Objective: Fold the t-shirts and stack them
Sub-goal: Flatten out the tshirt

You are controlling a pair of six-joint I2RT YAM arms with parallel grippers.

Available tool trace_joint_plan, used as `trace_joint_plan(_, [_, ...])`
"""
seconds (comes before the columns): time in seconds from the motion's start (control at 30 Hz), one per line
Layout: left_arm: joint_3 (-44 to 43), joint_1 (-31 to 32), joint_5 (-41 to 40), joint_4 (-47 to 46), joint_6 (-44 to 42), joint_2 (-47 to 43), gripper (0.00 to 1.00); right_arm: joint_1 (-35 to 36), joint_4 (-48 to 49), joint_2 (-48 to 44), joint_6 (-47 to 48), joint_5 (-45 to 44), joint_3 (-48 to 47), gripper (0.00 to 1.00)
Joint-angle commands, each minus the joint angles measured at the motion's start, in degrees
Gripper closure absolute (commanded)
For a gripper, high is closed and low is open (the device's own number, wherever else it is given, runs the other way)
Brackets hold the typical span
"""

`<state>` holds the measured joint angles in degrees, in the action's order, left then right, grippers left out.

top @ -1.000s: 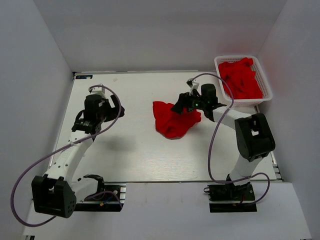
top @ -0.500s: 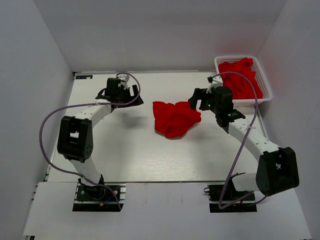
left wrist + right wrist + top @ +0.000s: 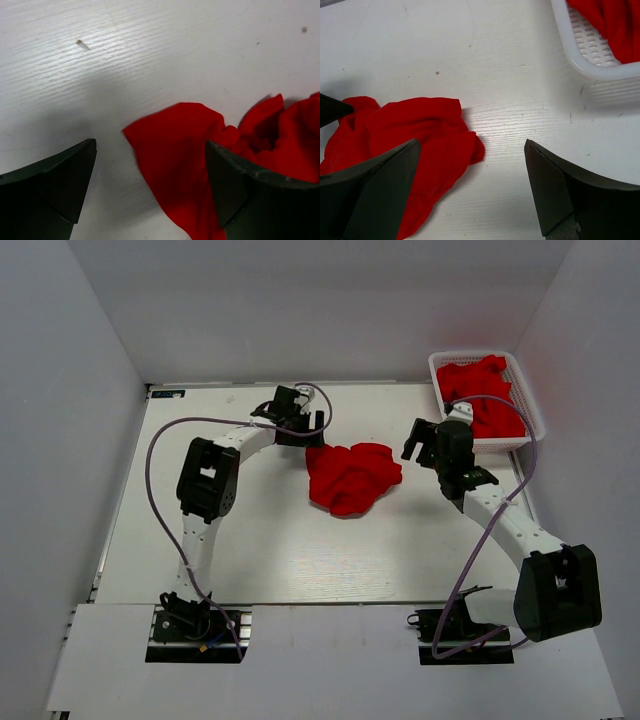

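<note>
My left gripper reaches the red t-shirt and picks up its protruding corner next, and my right gripper will then take the opposite side, to spread it for folding.
A crumpled red t-shirt [image 3: 348, 476] lies on the white table [image 3: 250, 540] near the middle. It also shows in the left wrist view [image 3: 195, 155] and the right wrist view [image 3: 410, 145]. My left gripper [image 3: 303, 431] is open and empty just above the shirt's upper left edge. My right gripper [image 3: 418, 444] is open and empty, a little to the right of the shirt. More red shirts [image 3: 483, 398] are piled in the white basket [image 3: 440, 370] at the back right.
The basket's rim [image 3: 580, 60] stands close behind my right gripper. Grey walls close in the table on the left, back and right. Purple cables loop from both arms.
My left gripper has swung right across the table to the shirt's upper left edge. My right gripper has drawn back to the right, away from the shirt.
</note>
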<state>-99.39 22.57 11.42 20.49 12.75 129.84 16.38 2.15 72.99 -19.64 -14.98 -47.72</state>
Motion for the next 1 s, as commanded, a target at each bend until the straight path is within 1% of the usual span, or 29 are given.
trace_joint_plan(0.0, [-2.6, 2.0, -4.5, 3.6, -1.8, -0.1, 0.03, -1.0, -0.8, -0.6, -2.9, -3.2, 0.3, 0.1])
trace_joint_plan(0.1, [-0.8, 3.5, -8.3, 3.6, -2.3, 0.4, 0.07, -1.2, -0.6, -0.6, -4.3, -2.5, 0.5, 0.1])
trace_joint_plan(0.2, [-0.8, 5.8, -12.0, 3.8, -2.3, 2.5, 0.11, -1.4, -0.3, -0.7, -4.3, -2.6, 0.7, 0.1])
trace_joint_plan(0.27, [-2.3, 6.9, -15.9, 5.6, -2.8, 4.8, 0.12, -1.8, -0.6, -1.0, -4.4, -3.3, 1.2, 0.1])
trace_joint_plan(0.3, [-3.5, 7.7, -16.9, 6.7, -2.8, 5.6, 0.15, -1.8, -0.6, -1.4, -4.4, -3.7, 1.5, 0.1])
trace_joint_plan(0.37, [-4.0, 8.2, -18.4, 8.3, -2.8, 6.1, 0.33, -2.0, -0.4, -1.8, -4.5, -4.6, 2.2, 0.1])
trace_joint_plan(0.43, [-4.1, 8.2, -18.4, 8.3, -2.8, 6.7, 0.55, -2.1, -0.1, -2.2, -4.7, -4.7, 2.9, 0.1])
trace_joint_plan(0.47, [-3.4, 8.2, -18.4, 8.3, -2.2, 6.7, 0.77, -2.1, -0.3, -2.2, -4.7, -4.7, 3.1, 0.1])
trace_joint_plan(0.53, [-1.9, 8.2, -19.8, 8.3, -1.7, 4.8, 1.0, -2.4, -0.3, -1.3, -5.2, -3.8, 3.6, 0.1])
trace_joint_plan(0.63, [1.4, 8.2, -22.7, 4.9, -1.1, 1.8, 1.0, -2.5, -0.3, 0.2, -5.1, -2.5, 3.8, 0.11])
trace_joint_plan(0.67, [3.6, 8.2, -22.7, 3.9, -0.4, -0.6, 1.0, -2.8, -0.4, 0.7, -5.1, -2.3, 3.7, 0.11])
trace_joint_plan(0.77, [8.5, 7.6, -22.7, -0.7, 0.2, -5.7, 1.0, -3.2, -0.5, 3.5, -4.0, 0.8, 2.5, 0.17])
trace_joint_plan(0.8, [9.7, 7.6, -20.9, -2.0, 0.2, -6.8, 1.0, -3.3, -0.4, 4.9, -3.7, 1.7, 2.1, 0.17])
trace_joint_plan(0.83, [11.4, 7.6, -19.7, -3.9, 0.2, -7.7, 1.0, -3.4, -0.4, 6.5, -2.3, 4.7, 1.8, 0.19])
trace_joint_plan(0.97, [11.9, 7.0, -18.2, -3.9, -0.4, -8.8, 1.0, -3.0, -0.4, 12.2, 0.8, 7.4, -1.0, 0.17])
